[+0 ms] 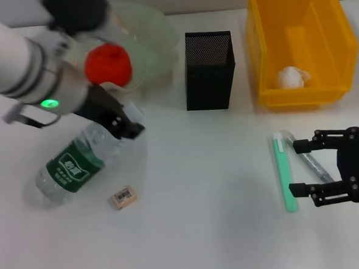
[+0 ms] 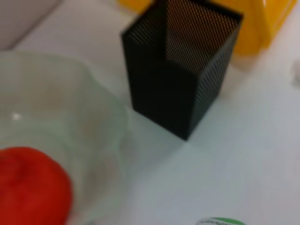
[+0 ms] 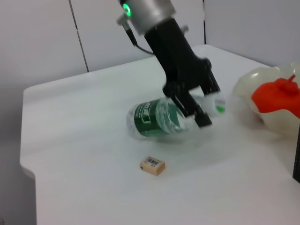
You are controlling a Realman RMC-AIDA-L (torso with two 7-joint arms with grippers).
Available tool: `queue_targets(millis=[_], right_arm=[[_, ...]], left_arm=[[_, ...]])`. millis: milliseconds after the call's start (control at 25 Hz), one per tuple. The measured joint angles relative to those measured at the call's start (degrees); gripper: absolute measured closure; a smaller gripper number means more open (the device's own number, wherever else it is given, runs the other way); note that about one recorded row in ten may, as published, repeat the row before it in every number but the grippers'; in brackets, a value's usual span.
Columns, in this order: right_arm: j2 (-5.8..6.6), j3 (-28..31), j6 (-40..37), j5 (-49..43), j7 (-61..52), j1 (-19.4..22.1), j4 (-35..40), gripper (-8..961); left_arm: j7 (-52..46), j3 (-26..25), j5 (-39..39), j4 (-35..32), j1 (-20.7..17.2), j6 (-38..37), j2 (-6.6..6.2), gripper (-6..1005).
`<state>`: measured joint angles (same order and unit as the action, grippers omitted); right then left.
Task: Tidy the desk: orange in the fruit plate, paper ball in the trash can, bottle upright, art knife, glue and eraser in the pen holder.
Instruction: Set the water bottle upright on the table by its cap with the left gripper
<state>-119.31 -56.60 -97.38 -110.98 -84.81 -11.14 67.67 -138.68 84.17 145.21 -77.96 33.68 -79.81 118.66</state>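
The bottle (image 1: 72, 166) is tilted over the desk and the bottle's base is short of standing, so my left gripper should rise about 9 cm and set the bottle upright before it opens to let go.
The bottle (image 1: 72, 166) lies tilted on the desk at the left, and my left gripper (image 1: 123, 124) is shut on its neck near the cap (image 3: 216, 104). The orange (image 1: 107, 64) sits in the pale-green fruit plate (image 1: 155, 35) behind it. The tan eraser (image 1: 123, 197) lies in front of the bottle. The black pen holder (image 1: 209, 70) stands mid-desk. The paper ball (image 1: 293, 77) rests inside the yellow trash can (image 1: 332, 46). My right gripper (image 1: 298, 167) hangs open at the right, with the green art knife (image 1: 284, 171) at its fingertips and the grey glue (image 1: 310, 162) between its fingers.
The pen holder (image 2: 183, 84) stands close to the fruit plate (image 2: 70, 108), with a narrow strip of desk between them. The trash can stands right of the pen holder. Bare white desk stretches across the middle and front.
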Motion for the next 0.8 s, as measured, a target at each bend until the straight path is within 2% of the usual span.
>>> queue_targets(millis=[40,240,400,560,600,680,800], right_arm=[[0.0,0.0,0.0,0.0,0.0,0.0,0.0,139],[-0.03,0.0,0.0,0.1,-0.05,-1.41,-0.66,139],[-0.05,0.0,-0.01,0.13,-0.4,-2.98,-1.63,139],[-0.11,-0.17,-0.03,0.16,-0.45,-3.97,-2.19,139],[-0.11,-0.23,-0.02,0.16,-0.46,-4.08,-2.2,139],[-0.13,-0.26,-0.02,0.16,-0.48,-4.33,-2.23,139],[-0.2,-0.37,-0.01,0.2,-0.5,-4.57,-2.42,139]], left_arm=[[0.0,0.0,0.0,0.0,0.0,0.0,0.0,556],[5.2,-12.9,-8.23,-6.72,-6.0,-3.65,-0.15,555],[9.36,-21.44,-17.55,-8.28,-10.48,-4.9,-0.35,555],[11.94,-23.9,-22.66,-8.36,-13.15,-5.08,-0.36,555],[13.81,-24.87,-26.24,-8.08,-15.0,-4.77,-0.3,555],[14.37,-25.11,-27.35,-7.93,-15.55,-4.53,-0.23,555],[18.73,-25.77,-33.68,-6.69,-18.2,-3.11,0.02,555]])
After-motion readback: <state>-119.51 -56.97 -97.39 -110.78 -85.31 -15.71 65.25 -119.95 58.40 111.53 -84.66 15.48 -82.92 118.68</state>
